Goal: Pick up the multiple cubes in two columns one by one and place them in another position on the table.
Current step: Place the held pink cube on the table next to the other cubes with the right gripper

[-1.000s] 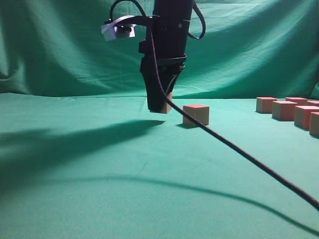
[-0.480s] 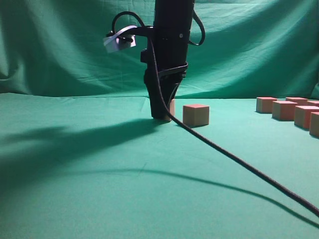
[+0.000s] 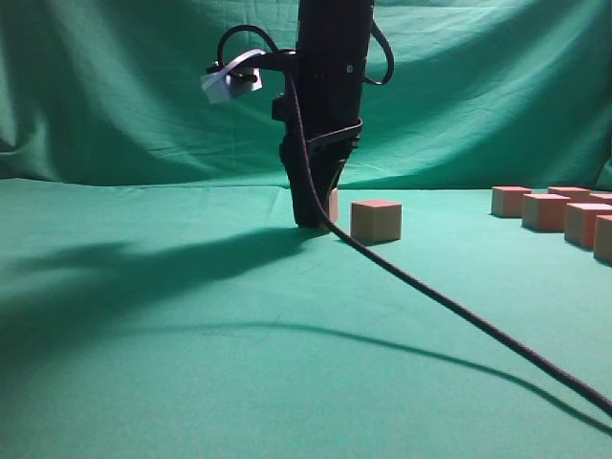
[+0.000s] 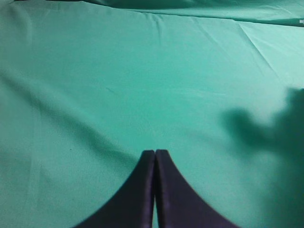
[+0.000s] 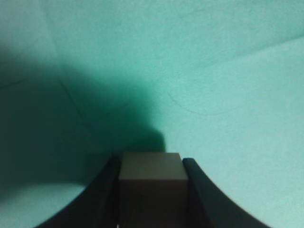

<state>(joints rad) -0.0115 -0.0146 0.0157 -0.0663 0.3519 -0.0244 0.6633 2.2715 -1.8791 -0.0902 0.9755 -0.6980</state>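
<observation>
My right gripper opens now, since the tan cube's lower edge meets the green cloth at the end of the shadow. The cube would stay.
My right gripper (image 3: 312, 220) reaches to the middle of the table (image 3: 191, 363) and points straight down, its tips at the green cloth. It is shut on a cube (image 3: 332, 205), of which only a sliver shows behind the fingers. In the right wrist view the tan cube (image 5: 151, 183) sits between the two fingers of the gripper (image 5: 149, 160), low over the cloth. A second cube (image 3: 376, 220) stands just right of it. Several more cubes (image 3: 546, 211) stand in rows at the far right. My left gripper (image 4: 155, 153) is shut and empty over bare cloth.
A black cable (image 3: 459, 306) runs from the right arm down across the table to the lower right. A green cloth backdrop (image 3: 115, 96) hangs behind the table. The arm's shadow lies on the cloth to the left.
My right gripper has come down with the cube from a little above the table to the cloth, just left of the second cube. Over the last half second it has barely moved.
</observation>
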